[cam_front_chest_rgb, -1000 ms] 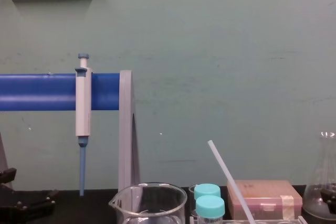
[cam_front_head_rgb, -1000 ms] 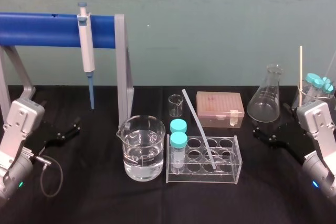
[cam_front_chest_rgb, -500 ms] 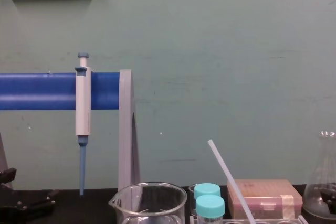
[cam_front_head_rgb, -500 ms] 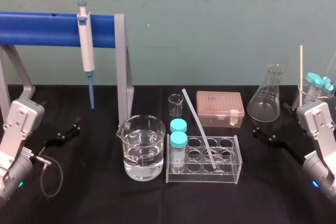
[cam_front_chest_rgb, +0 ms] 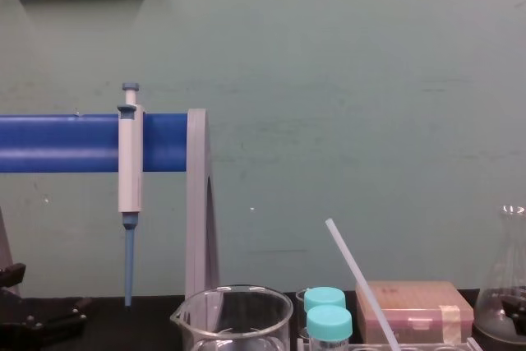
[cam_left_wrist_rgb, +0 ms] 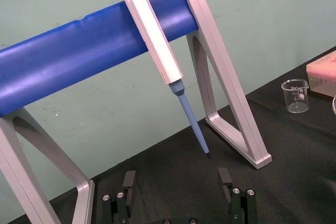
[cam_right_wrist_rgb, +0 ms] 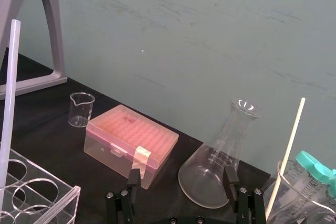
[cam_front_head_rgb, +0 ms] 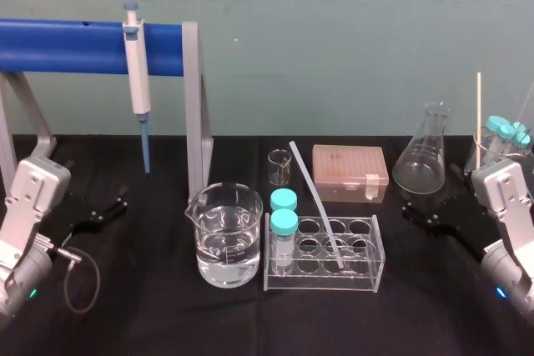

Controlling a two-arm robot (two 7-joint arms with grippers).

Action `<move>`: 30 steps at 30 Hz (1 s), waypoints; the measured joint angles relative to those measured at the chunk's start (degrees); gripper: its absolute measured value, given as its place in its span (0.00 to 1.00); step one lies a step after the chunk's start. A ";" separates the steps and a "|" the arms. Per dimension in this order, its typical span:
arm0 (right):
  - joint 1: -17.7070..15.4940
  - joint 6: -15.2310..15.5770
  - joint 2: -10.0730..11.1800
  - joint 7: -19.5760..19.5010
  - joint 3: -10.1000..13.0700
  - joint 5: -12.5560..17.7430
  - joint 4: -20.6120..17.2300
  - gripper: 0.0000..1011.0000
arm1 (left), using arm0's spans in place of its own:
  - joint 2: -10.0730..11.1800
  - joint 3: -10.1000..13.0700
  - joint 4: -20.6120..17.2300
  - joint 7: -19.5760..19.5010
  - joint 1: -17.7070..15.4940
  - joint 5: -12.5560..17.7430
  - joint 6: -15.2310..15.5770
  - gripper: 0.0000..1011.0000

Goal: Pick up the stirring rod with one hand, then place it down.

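The stirring rod's lower end is down inside the tube rack point(cam_right_wrist_rgb: 44, 195), so the right gripper should next grab the stirring rod's bare upper end point(cam_right_wrist_rgb: 14, 35).
The stirring rod point(cam_front_head_rgb: 315, 204) is a thin translucent white rod leaning with its lower end in a clear tube rack point(cam_front_head_rgb: 365, 277) at the table's middle. The rod point(cam_front_chest_rgb: 359, 279) rises slanting to the left in the chest view, and the rod point(cam_right_wrist_rgb: 9, 94) also shows at the edge of the right wrist view. My left gripper point(cam_front_head_rgb: 110, 208) rests open at the far left, well away from it; the left gripper point(cam_left_wrist_rgb: 177, 182) holds nothing. My right gripper point(cam_front_head_rgb: 422, 217) sits open at the far right beside a conical flask point(cam_front_head_rgb: 424, 158), and nothing lies inside the right gripper point(cam_right_wrist_rgb: 181, 178).
A white pipette point(cam_front_head_rgb: 137, 72) with a blue tip hangs on a blue-barred stand point(cam_front_head_rgb: 193, 106) at back left. A beaker of water point(cam_front_head_rgb: 224, 235) stands by the rack, and two blue-capped tubes point(cam_front_head_rgb: 284, 235) stand in the rack. Behind are a small beaker point(cam_front_head_rgb: 279, 167) and a pink tip box point(cam_front_head_rgb: 349, 172).
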 joint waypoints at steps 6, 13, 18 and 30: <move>0.39 -0.34 0.04 3.70 1.60 2.48 -0.02 0.99 | 0.00 0.00 0.00 0.00 0.00 0.00 0.00 0.99; 1.64 1.65 -0.33 12.36 4.98 11.23 -2.24 0.99 | 0.00 0.00 0.00 0.00 0.01 0.00 0.00 0.99; 3.28 4.84 -1.75 18.80 6.22 17.49 -3.34 0.99 | 0.00 0.00 0.00 0.00 0.00 0.00 0.00 0.99; 10.80 11.64 -6.30 29.36 2.53 20.41 -0.47 0.99 | 0.00 0.00 0.00 0.00 0.00 0.00 0.00 0.99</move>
